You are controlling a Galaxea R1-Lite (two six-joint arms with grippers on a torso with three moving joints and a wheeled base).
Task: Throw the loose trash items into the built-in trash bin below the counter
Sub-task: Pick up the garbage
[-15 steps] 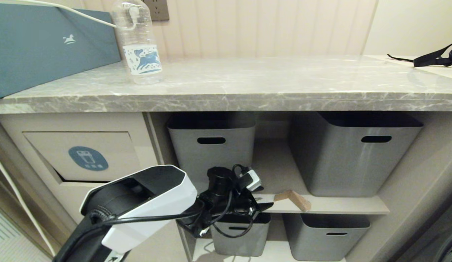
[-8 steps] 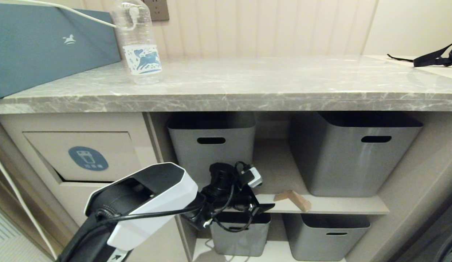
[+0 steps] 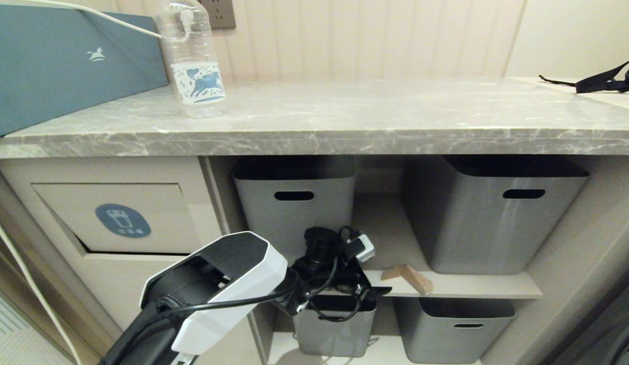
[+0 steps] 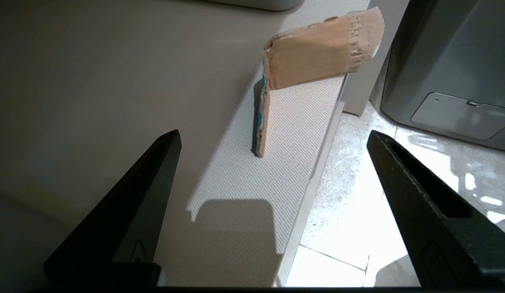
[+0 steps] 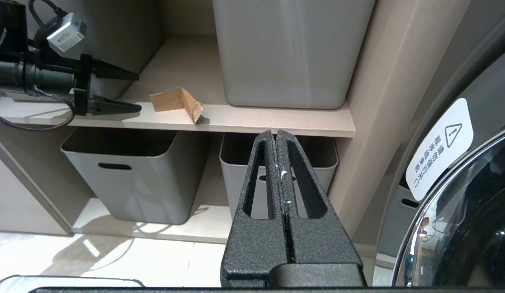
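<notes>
The tan folded scrap should go into the built-in trash bin (image 3: 120,219), so my left gripper needs to grip it next by its narrow upright flap (image 3: 391,274).
A small tan folded scrap (image 3: 408,278) lies at the front edge of the middle shelf, standing like a tent (image 4: 317,53) (image 5: 175,101). My left gripper (image 3: 379,284) (image 4: 272,134) (image 5: 139,92) is level with that shelf, just left of the scrap, open wide and empty, a short gap away. The clear water bottle (image 3: 192,61) with the blue horse label stands upright on the counter (image 3: 370,116) at the back left. The bin flap (image 3: 121,220) with its blue sticker is shut under the counter's left end. My right gripper (image 5: 275,134) is parked low before the lower shelf, shut and empty.
Grey tubs (image 3: 294,203) (image 3: 496,213) stand on the middle shelf behind the scrap, with more tubs (image 3: 453,324) below. A blue box (image 3: 56,66) fills the counter's left end. A black strap (image 3: 605,81) lies far right. A washer door (image 5: 460,203) is at the right.
My left arm has moved to the right along the shelf front, closer to the scrap, and its jaws have spread wider. The scrap, bottle and right arm have not moved.
</notes>
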